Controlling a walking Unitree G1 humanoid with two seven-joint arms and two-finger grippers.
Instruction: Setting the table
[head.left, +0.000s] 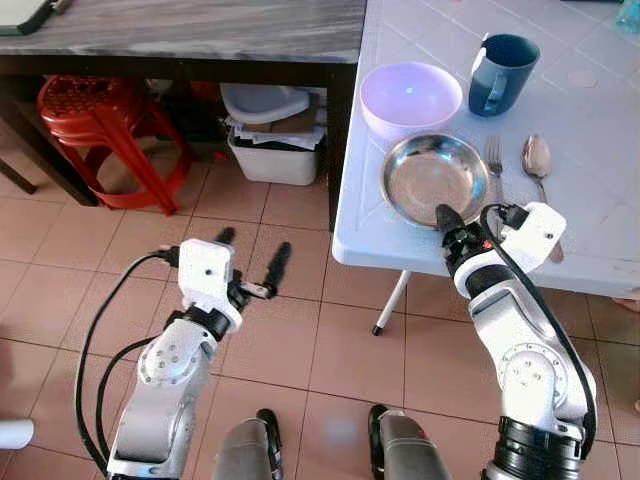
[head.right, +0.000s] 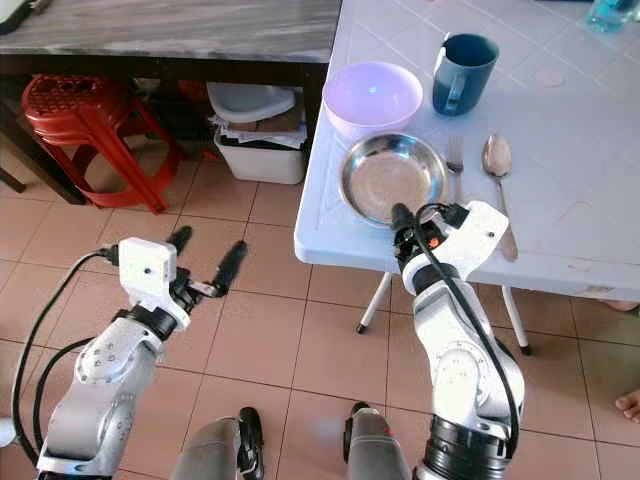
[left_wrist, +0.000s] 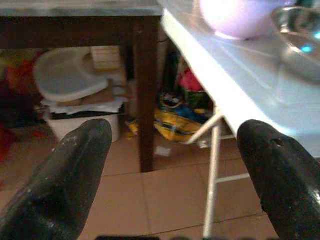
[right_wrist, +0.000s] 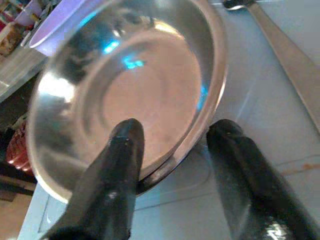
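Observation:
My right gripper is going to grab the steel bowl by its rim (right_wrist: 176, 159) next. I will then carry the bowl over to the dark wooden table.
A shiny steel bowl (head.left: 433, 175) sits near the front edge of the white table (head.left: 600, 110). Behind it stand a lilac bowl (head.left: 410, 97) and a dark blue mug (head.left: 500, 73). A fork (head.left: 494, 165) and a spoon (head.left: 538, 160) lie just right of the steel bowl. My right gripper (right_wrist: 175, 135) is open and straddles the steel bowl's (right_wrist: 130, 95) near rim, one finger inside and one outside on the table. My left gripper (head.left: 254, 245) hangs open and holds nothing, at about table height over the tiled floor to the left of the table.
A dark wooden table (head.left: 200, 35) stands to the left, touching the white one. Under it are a red plastic stool (head.left: 100, 120) and a white bin (head.left: 272, 150) with a lid on top. The white table's thin metal legs (head.left: 392, 300) stand in front of me.

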